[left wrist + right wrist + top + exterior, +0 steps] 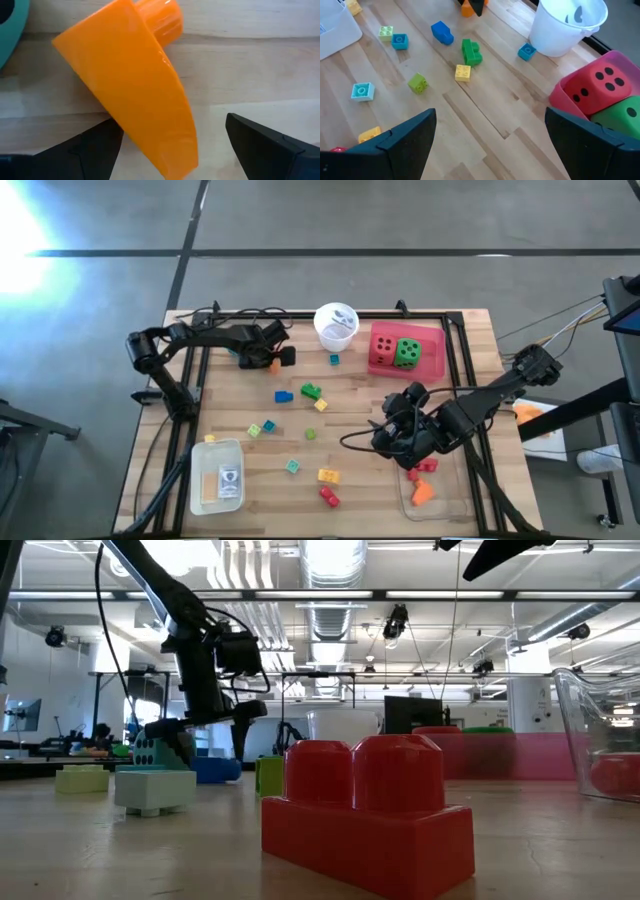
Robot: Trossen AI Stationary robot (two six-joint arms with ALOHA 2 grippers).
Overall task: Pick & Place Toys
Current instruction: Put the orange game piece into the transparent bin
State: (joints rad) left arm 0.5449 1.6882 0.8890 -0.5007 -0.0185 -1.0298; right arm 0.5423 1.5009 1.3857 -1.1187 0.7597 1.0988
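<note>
My fingers are beside the orange brick's long sides in the left wrist view. My left gripper needs to close now. Closing now would hold the brick.
My left gripper [270,357] is at the table's far left, pointing steeply down and open. An orange brick [130,85] lies on the wood between its two fingers [90,147], with the teal die [150,752] right beside it. My right gripper [398,422] hangs open, high above the table's right middle, with nothing between its fingers [490,117]. Loose bricks lie on the table: blue [441,32], green [471,51], yellow [462,72], teal [361,91] and a red one [329,497] near the front edge. My left gripper comes at the orange brick from above and stands open around it. One finger is close against the brick's long side [117,127]; whether it touches, I cannot tell. The brick lies on the table.
A white cup [336,325] stands at the far middle. Beside it a pink tray [432,355] holds a red die [384,346] and a green die [406,353]. A white tray [215,475] with cards is near left. A clear tray [430,485] with red and orange bricks is near right.
</note>
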